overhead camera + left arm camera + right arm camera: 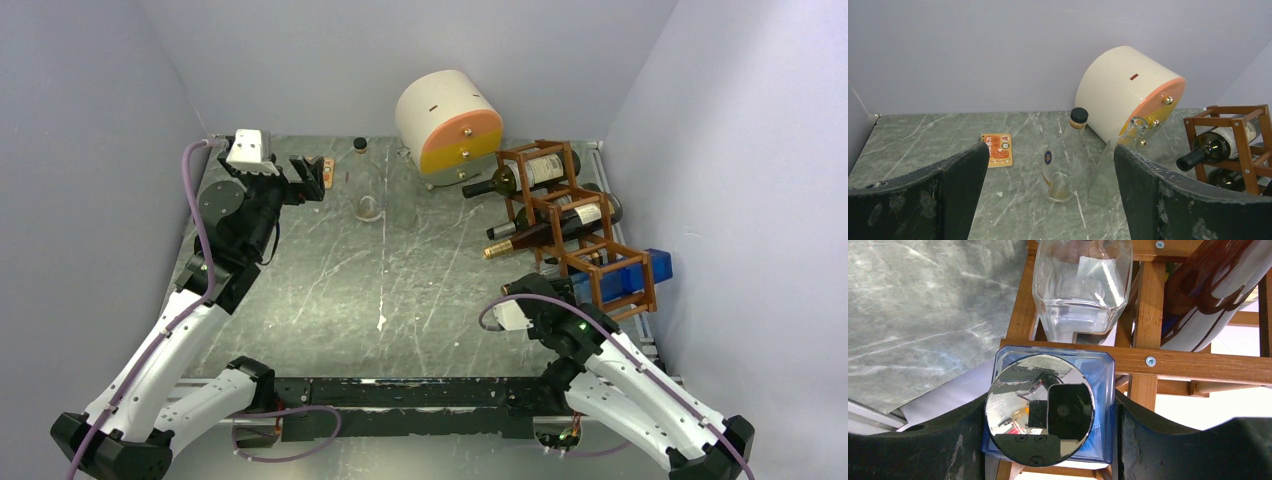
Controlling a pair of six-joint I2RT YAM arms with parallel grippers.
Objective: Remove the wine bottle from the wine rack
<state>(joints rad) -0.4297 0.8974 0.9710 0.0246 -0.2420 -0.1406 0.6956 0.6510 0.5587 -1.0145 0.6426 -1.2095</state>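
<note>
My right gripper would slide the blue square bottle (630, 275) (1050, 411) along in its lowest cell if I pulled now, because both fingers are gripping the bottle's sides.
The reddish-brown wine rack (560, 205) stands at the right of the table. Dark wine bottles lie in its upper cell (530, 172) and middle cell (560, 222). A blue square bottle (630, 275) lies in the lowest cell, its mirror-like round cap (1040, 410) pointing at the right wrist camera. My right gripper (522, 290) is at that cap end, with both fingers pressed against the blue bottle's sides (1102, 390). A clear bottle (1080, 290) lies in the cell just behind, on the same level. My left gripper (310, 178) is open and empty, raised at the back left.
A cream and orange round box (450, 120) lies on its side at the back. A clear bottle with a black cap (365, 185) and a clear glass vessel (402, 200) stand mid-back. An orange card (997, 149) lies on the table. Walls close in left and right.
</note>
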